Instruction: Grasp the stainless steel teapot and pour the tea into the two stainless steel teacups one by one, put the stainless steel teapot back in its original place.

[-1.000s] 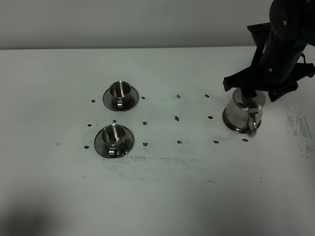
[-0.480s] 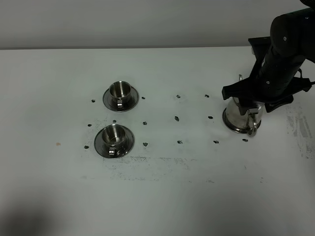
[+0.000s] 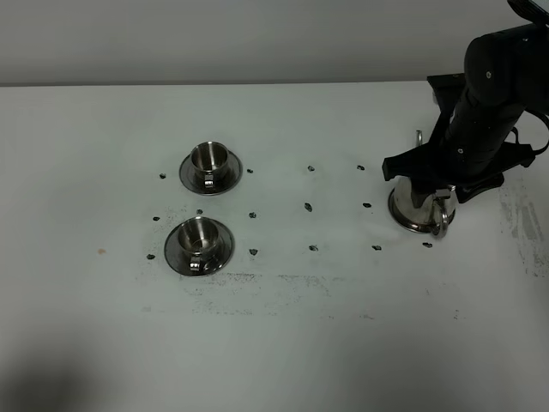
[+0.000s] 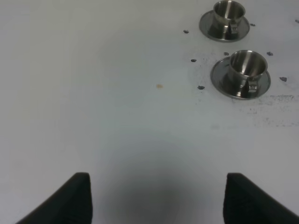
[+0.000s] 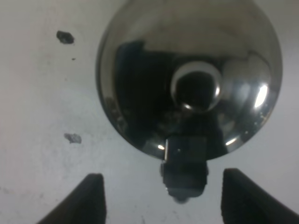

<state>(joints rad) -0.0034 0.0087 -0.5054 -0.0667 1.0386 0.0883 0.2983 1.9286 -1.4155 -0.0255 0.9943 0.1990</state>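
Note:
The loop handle (image 5: pixel 184 173) is below the fingers of my right gripper, so they would miss it if they closed now. My right gripper should lower first, then close on the handle.
The stainless steel teapot (image 3: pixel 420 209) stands upright at the right of the table, its knobbed lid (image 5: pixel 196 87) on and its loop handle (image 5: pixel 184 173) toward the front. My right gripper (image 3: pixel 438 177) hangs straight over it, open. In the right wrist view, the right gripper (image 5: pixel 166 199) has its fingers on either side of the handle without touching it. The two stainless steel teacups (image 3: pixel 208 160) (image 3: pixel 199 235) sit on saucers at the left, also seen as the far cup (image 4: pixel 229 12) and the near cup (image 4: pixel 246 65). My left gripper (image 4: pixel 161 200) is open over bare table. The tea and the original place are hidden.
Several small black marks (image 3: pixel 308 207) dot the white table (image 3: pixel 300 343) between the cups and the teapot. Grey scuffing (image 3: pixel 257 281) runs in front of the near cup. The table's far edge meets a pale wall (image 3: pixel 214 43).
My right arm has come down and shifted slightly left, bringing its gripper lower over the teapot. The teapot, the cups and the left gripper have not moved.

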